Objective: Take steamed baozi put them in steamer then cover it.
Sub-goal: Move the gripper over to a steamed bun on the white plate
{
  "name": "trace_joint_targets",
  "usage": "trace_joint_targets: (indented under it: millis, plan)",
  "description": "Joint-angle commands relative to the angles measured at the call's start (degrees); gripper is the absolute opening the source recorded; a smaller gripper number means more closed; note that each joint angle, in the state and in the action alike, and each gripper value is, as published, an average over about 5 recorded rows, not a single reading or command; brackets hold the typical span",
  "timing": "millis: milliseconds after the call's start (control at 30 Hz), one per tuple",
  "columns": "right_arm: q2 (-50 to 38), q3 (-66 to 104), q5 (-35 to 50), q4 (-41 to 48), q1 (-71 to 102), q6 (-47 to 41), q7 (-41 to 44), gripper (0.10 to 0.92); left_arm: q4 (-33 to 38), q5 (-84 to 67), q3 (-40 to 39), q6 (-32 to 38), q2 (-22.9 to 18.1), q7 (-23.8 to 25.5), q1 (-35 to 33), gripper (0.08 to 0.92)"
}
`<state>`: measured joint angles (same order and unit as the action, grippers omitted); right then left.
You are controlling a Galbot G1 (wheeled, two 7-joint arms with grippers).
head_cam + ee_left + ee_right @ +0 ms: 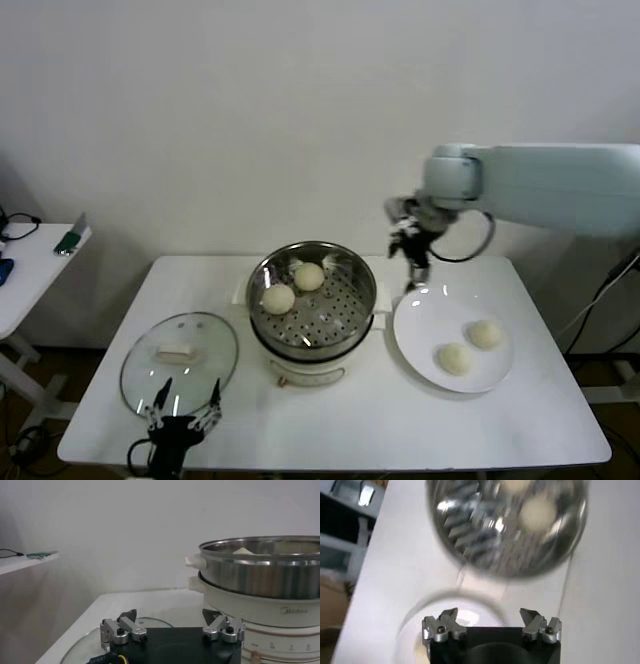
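The steamer (312, 300) should be filled further. My right gripper should next grab the plate's baozi nearer the steamer by its rounded sides to do that.
The steamer (312, 300) stands mid-table on its cream pot base, with two steamed baozi (278, 298) (309, 276) in its basket. Two more baozi (485, 333) (454, 358) lie on the white plate (430, 315) to its right. My right gripper (414, 262) hangs open and empty above the gap between the steamer and the plate's far rim. In its wrist view the right gripper (490, 617) is over the plate, and the steamer (505, 525) appears blurred beyond. The glass cover (180, 358) lies flat left of the steamer. My left gripper (187, 400) waits open at the cover's near edge.
The left wrist view shows the left gripper (170, 617) low over the cover (150, 622), with the steamer (265, 570) close beside it. A small side table (40, 260) with a few items stands off to the left. Cables hang at the right.
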<state>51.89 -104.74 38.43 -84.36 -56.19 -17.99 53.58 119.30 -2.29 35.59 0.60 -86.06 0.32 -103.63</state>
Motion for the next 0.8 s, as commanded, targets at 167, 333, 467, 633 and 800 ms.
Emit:
trace_joint_targets:
  millis: [167,333,467,633,800]
  plan:
    - [-24.9,3.9,-16.4,-5.9,16.8,-1.1,-1.9,0.823,-0.2,0.0,0.0,-0.3,0.0,0.2,0.4,0.823]
    - [-23.4,15.1,-18.9,-2.3,29.2,-3.2,-4.7,0.823,-0.5,0.1,0.0,-0.3,0.1,0.3,0.5,0.823]
    - [-20.9,19.8,-19.4,0.4,34.7,-4.7,-6.4,0.823,-0.7,0.1,-0.1,-0.4,0.1,0.3,0.6,0.823]
    - [-18.5,22.2,-20.9,3.5,38.3,-5.4,-7.2,0.823,-0.9,0.1,0.0,-0.4,0.1,0.3,0.5,0.823]
    - [-16.4,24.4,-20.7,6.0,41.4,-6.0,-8.1,0.823,-1.2,0.1,0.1,-0.3,0.1,0.3,0.5,0.823]
